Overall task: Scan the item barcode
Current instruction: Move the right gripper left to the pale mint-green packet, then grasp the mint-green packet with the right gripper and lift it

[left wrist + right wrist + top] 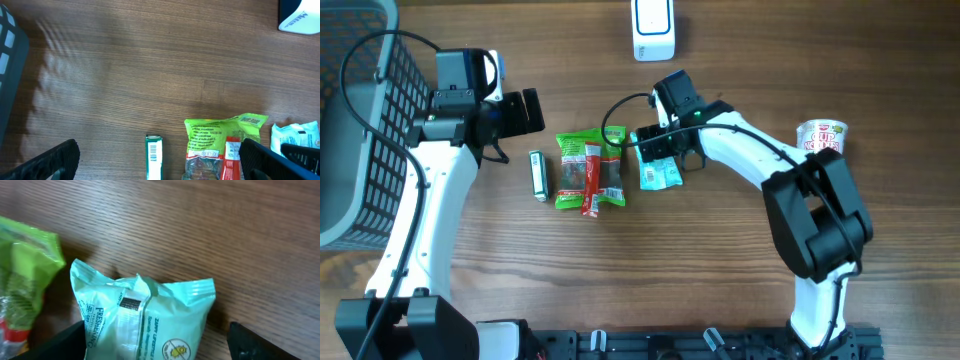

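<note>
Next, the right gripper picks up the teal wipes packet (658, 176) by its side edges and leaves the barcode uncovered to present to the scanner.
A teal wipes packet (658, 176) lies on the table right of the green snack bag, and its barcode (131, 302) faces up in the right wrist view. My right gripper (666, 155) is low over it and open. The packet (150, 317) sits between the fingers: the left finger (67, 342) is against its edge and the right finger (262, 342) stands apart from it. The white scanner (655, 28) stands at the table's far edge. My left gripper (525, 112) hangs open and empty to the left, above the table beyond the small green box (154, 157).
A green snack bag (588, 165) with a red stick pack (591, 185) on it lies between the green box (538, 175) and the teal packet. A cup of noodles (820, 137) stands at the right. A dark wire basket (360, 130) fills the left edge.
</note>
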{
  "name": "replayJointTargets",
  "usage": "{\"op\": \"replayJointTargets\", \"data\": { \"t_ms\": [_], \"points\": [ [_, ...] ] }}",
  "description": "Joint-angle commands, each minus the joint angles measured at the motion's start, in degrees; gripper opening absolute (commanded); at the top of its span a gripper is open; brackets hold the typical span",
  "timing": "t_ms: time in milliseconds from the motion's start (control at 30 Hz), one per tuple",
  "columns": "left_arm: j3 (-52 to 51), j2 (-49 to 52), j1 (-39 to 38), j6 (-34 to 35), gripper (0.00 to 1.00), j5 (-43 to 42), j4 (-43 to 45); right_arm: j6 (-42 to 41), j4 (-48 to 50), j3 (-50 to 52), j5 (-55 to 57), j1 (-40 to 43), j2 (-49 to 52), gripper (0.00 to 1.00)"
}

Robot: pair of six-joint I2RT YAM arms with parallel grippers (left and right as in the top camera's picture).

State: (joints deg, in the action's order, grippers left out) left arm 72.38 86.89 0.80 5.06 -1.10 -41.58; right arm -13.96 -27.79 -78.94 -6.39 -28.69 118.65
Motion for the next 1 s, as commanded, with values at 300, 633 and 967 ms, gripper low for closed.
{"op": "replayJointTargets", "data": {
  "t_ms": [300, 633, 967],
  "points": [
    [0.2, 0.1, 0.0, -0.1, 1.0, 0.6, 0.1, -8.6, -6.3, 0.3, 3.5, 4.0, -6.8, 1.0],
    [0.2, 0.1, 0.0, -0.1, 1.0, 0.6, 0.2, -21.8, -10.7, 0.3, 0.3, 4.9, -7.5, 1.0],
    [0.2, 0.1, 0.0, -0.1, 1.0, 0.6, 0.1, -25.7, -9.2, 3.4, -4.3, 5.6, -7.5, 0.99]
  ]
}}
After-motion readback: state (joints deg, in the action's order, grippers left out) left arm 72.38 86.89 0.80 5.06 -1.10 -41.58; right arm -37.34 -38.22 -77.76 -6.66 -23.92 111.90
